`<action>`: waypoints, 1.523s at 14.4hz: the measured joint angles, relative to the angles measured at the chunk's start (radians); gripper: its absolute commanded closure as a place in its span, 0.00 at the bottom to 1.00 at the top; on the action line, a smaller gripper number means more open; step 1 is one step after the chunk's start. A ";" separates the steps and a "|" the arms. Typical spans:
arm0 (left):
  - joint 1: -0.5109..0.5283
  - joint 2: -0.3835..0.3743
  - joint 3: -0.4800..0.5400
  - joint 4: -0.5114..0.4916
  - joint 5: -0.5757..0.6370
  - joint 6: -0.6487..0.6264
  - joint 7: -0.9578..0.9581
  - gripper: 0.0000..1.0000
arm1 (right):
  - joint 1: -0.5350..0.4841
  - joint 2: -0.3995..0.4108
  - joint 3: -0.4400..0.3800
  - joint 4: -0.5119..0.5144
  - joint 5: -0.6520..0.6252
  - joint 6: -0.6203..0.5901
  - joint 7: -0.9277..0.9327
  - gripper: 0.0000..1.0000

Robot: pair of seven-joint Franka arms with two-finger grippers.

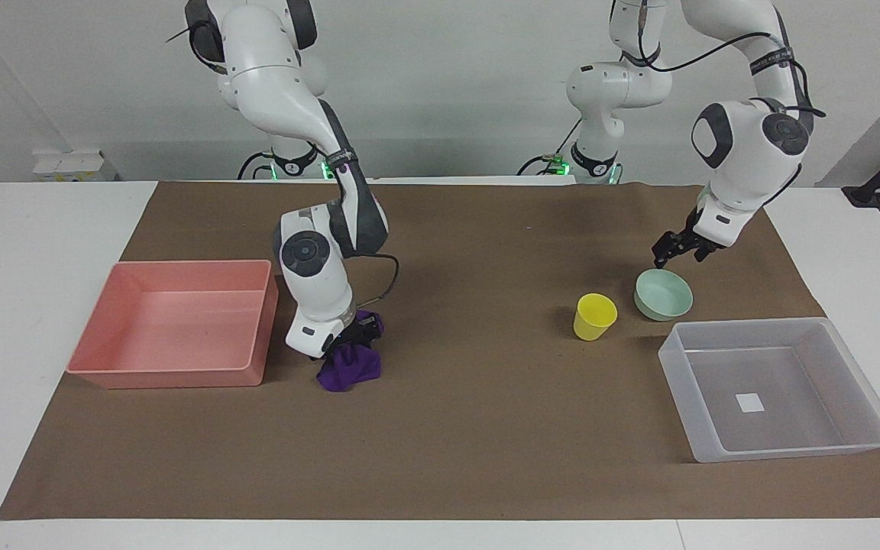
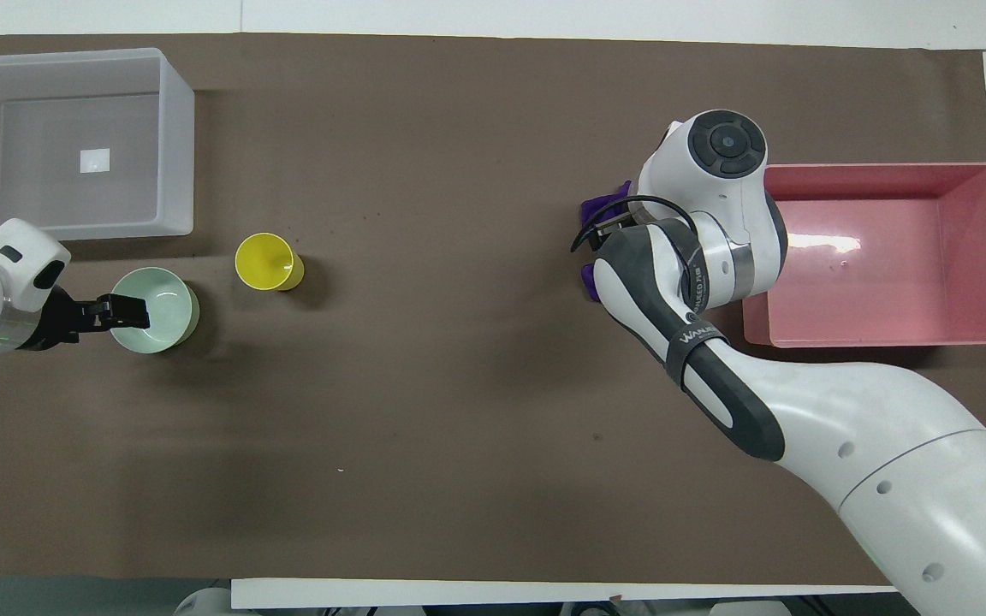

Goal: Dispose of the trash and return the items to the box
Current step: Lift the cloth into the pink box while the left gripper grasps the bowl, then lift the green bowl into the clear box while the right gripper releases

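Note:
My left gripper needs to return the green bowl to the clear box, so next it should grab the bowl by its rim (image 2: 264,235).
The purple fabric wad (image 1: 350,372) lies on the brown mat beside the pink bin. My right gripper (image 1: 344,340) is down on the wad's top and touches it. In the overhead view the right arm covers most of the wad (image 2: 593,205) and hides the gripper. The mint-green bowl (image 1: 665,298) (image 2: 159,329) and the yellow cup (image 1: 595,315) (image 2: 266,261) stand upright side by side, nearer to the robots than the clear box (image 1: 669,355) (image 2: 176,128). My left gripper (image 1: 679,256) (image 2: 129,312) is open, just above the bowl's rim on the side away from the cup.
The pink bin (image 1: 173,374) (image 2: 887,340) stands at the right arm's end of the table, with nothing in it. The clear box holds only a small white square (image 1: 750,402). A brown paper mat (image 1: 470,428) covers the table's middle.

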 measured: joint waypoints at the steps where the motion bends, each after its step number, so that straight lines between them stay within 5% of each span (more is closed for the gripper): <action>1: 0.007 0.015 0.000 -0.016 0.000 0.019 0.000 0.00 | 0.000 -0.003 0.000 0.000 0.001 -0.004 0.002 1.00; 2: 0.009 0.029 0.000 -0.023 0.000 0.026 0.000 0.00 | 0.000 -0.007 0.000 0.001 0.001 -0.007 0.012 1.00; 4: 0.009 0.049 -0.001 -0.045 0.000 0.059 0.000 0.19 | -0.001 -0.019 -0.001 0.011 0.001 -0.009 0.038 1.00; 6: 0.009 0.062 -0.002 -0.094 0.000 0.143 0.000 0.77 | -0.006 -0.047 -0.002 0.042 0.001 -0.065 0.060 1.00; 8: 0.009 0.078 -0.002 -0.126 0.000 0.200 -0.001 0.98 | -0.018 -0.094 -0.004 0.081 0.001 -0.150 0.063 1.00; 17: 0.009 0.090 -0.003 -0.031 0.000 0.152 0.000 1.00 | -0.209 -0.333 -0.019 0.155 -0.005 -0.494 -0.010 1.00; 22: 0.009 0.087 0.002 0.031 0.000 0.049 0.001 1.00 | -0.378 -0.338 -0.024 0.030 -0.005 -0.433 -0.145 0.99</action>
